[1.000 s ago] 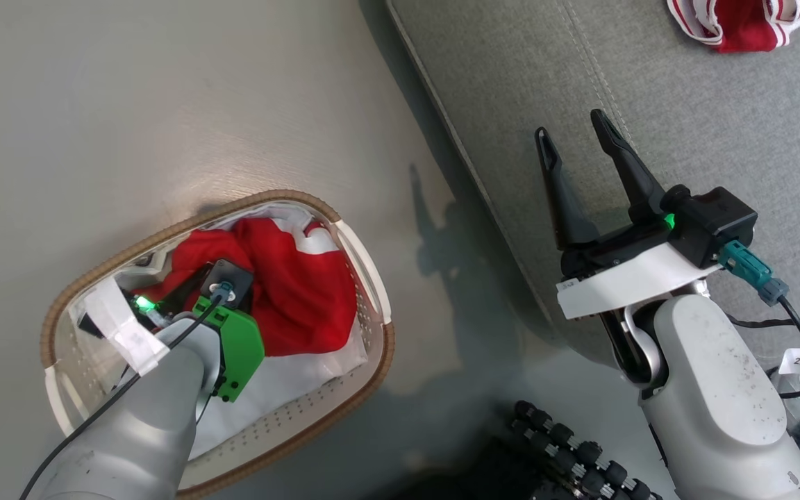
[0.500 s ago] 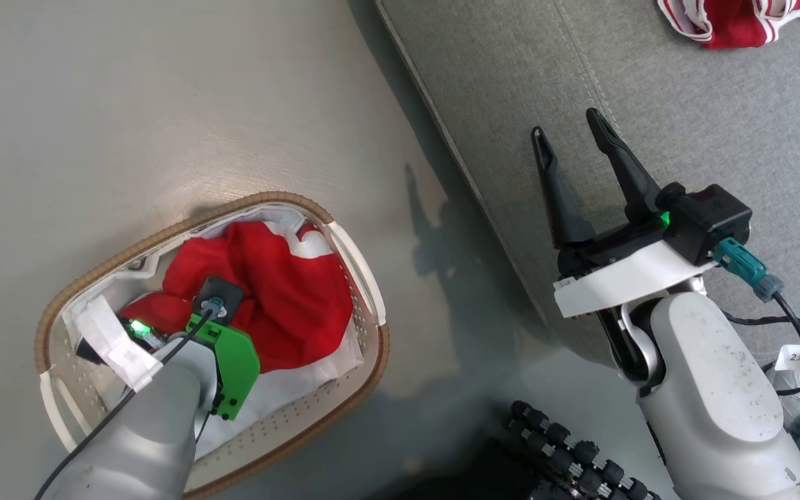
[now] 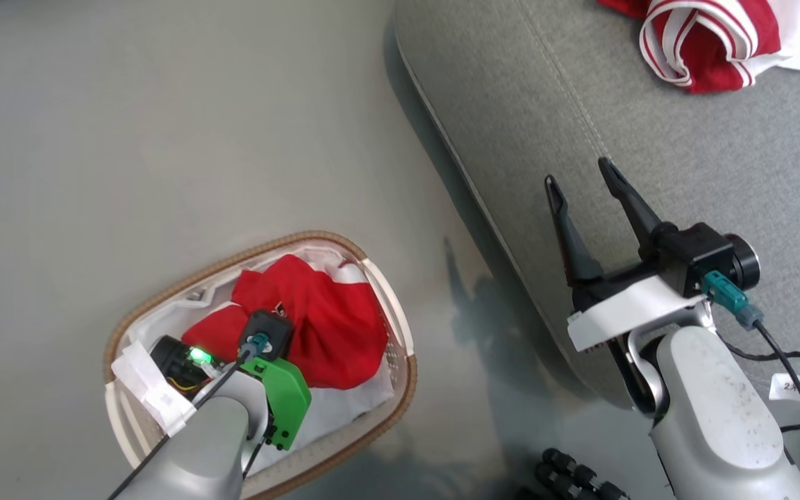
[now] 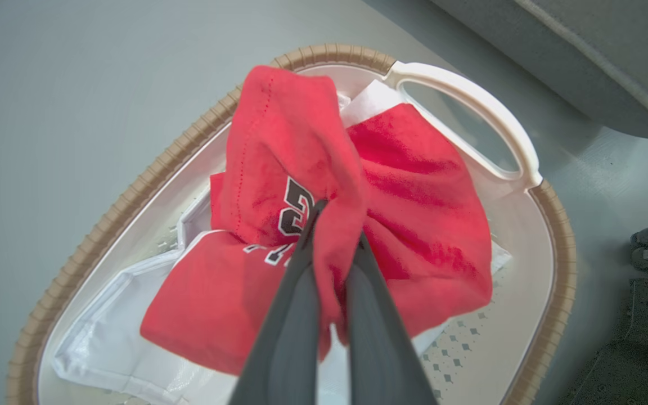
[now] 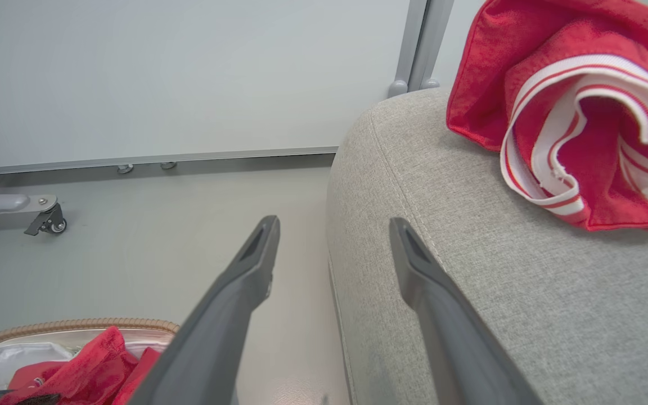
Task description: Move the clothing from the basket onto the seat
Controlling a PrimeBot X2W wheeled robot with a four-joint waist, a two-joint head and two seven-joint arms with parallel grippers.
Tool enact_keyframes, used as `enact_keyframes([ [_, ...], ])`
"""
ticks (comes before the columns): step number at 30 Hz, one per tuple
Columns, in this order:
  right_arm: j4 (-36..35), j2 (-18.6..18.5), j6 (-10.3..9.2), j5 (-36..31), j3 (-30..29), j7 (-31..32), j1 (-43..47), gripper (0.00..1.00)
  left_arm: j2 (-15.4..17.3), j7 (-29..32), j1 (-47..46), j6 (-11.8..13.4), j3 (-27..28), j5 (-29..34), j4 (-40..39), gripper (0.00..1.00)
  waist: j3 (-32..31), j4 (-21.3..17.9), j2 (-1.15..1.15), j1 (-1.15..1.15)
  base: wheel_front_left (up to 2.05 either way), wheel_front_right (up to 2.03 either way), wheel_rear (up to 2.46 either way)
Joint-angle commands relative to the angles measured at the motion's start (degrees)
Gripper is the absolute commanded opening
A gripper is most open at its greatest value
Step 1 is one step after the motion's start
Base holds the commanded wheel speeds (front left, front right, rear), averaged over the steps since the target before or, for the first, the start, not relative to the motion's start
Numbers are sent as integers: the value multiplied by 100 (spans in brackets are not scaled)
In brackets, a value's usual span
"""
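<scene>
I need to grab the red garment from the basket (image 3: 400, 389) by a plain red fold (image 3: 336, 337) with my right gripper next. Then it can go onto the seat.
The oval basket (image 3: 400, 389) (image 4: 464, 93) with a brown woven rim stands on the floor at the lower left. Inside lies the red garment with the black, white-outlined "23 (image 3: 334, 326) (image 4: 414, 208) (image 5: 85, 365)" over a white liner (image 4: 110, 349). My left gripper (image 4: 335, 225) is shut on a bunched fold of that garment, which is raised a little. The other red garment with white striped trim (image 3: 712, 38) (image 5: 571, 112) rests on the grey seat (image 3: 685, 139) (image 5: 470, 270). Over the seat's near edge, my right gripper (image 3: 580, 187) (image 5: 332, 236) is open and holds nothing.
The grey floor (image 3: 164, 139) stretches around the basket. A wall with a metal frame post (image 5: 419, 45) and a castor foot (image 5: 48, 222) stand behind the seat. Black wheel rollers of my base (image 3: 580, 476) show at the bottom, and a dark cable (image 3: 799, 361) hangs by my right forearm.
The head camera has shifted, so the basket and seat sit lower in the picture. My left gripper has drawn the red garment up into a tighter bunch. The right gripper stays open.
</scene>
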Motion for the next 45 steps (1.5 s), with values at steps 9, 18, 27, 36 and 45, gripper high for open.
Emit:
enact_keyframes([
  [9, 259, -21, -6, -372, -135, -14, 581, 100, -45, -71, 594, -58, -196, -161, -1008, 0, -1659, 634, 0, 0, 0, 0, 0],
  [18, 427, -21, -6, -570, -221, -14, 994, 100, 295, -73, 866, -64, -293, -147, -2229, 0, -2564, 717, 0, 0, 0, 0, 0],
  [27, 521, -20, -6, -773, -284, -14, 1170, 100, 900, 202, 154, -65, -720, -440, -3334, 0, -3192, 764, 0, 0, 0, 0, 0],
  [36, 543, -17, -6, -863, 6, -14, 1012, 100, 1601, 719, -852, -60, -880, -577, -4275, 0, -3398, 814, 0, 0, 0, 0, 0],
  [45, 478, -19, -6, -723, 725, -14, 709, 100, 1831, 1045, -1563, -60, -908, -670, -4581, 0, -3489, 929, 0, 0, 0, 0, 0],
])
